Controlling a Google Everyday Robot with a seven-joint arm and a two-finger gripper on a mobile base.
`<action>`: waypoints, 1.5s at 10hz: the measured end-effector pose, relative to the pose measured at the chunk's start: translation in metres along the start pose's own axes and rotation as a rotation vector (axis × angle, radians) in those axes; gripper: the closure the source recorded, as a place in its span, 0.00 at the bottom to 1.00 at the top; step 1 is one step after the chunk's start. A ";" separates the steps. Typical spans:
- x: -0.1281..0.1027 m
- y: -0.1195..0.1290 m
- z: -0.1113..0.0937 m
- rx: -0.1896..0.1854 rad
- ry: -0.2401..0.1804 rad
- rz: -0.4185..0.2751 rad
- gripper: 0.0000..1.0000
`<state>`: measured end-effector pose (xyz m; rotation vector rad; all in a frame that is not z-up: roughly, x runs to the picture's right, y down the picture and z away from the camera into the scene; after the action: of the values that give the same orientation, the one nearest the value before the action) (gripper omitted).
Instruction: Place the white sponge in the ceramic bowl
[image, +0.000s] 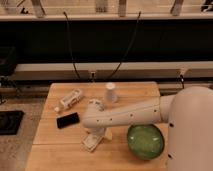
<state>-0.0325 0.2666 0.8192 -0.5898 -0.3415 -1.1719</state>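
Note:
Next, my gripper grabs the white sponge by one short end (102, 134) to place it in the ceramic bowl (145, 141).
The white sponge (90, 143) lies on the wooden table (55, 150), left of centre near the front. My gripper (98, 134) hangs at the end of the white arm (130, 115), which reaches in from the right. It points down right over the sponge's far end and is open; whether it touches the sponge I cannot tell. The ceramic bowl (145, 141), glossy green, stands to the right of the sponge near the front edge, with nothing visible in it.
A black phone (67, 120) lies left of the gripper. A white labelled bottle (70, 99) lies on its side at the back left. A white cup (110, 92) stands upright at the back centre. The robot's white body (192, 135) fills the right side.

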 end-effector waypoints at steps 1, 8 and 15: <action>0.000 0.000 -0.001 0.000 0.000 0.000 0.20; -0.001 0.000 -0.002 0.000 -0.004 -0.004 0.40; -0.002 0.001 -0.013 -0.002 -0.005 -0.006 0.57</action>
<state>-0.0333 0.2603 0.8075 -0.5941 -0.3458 -1.1767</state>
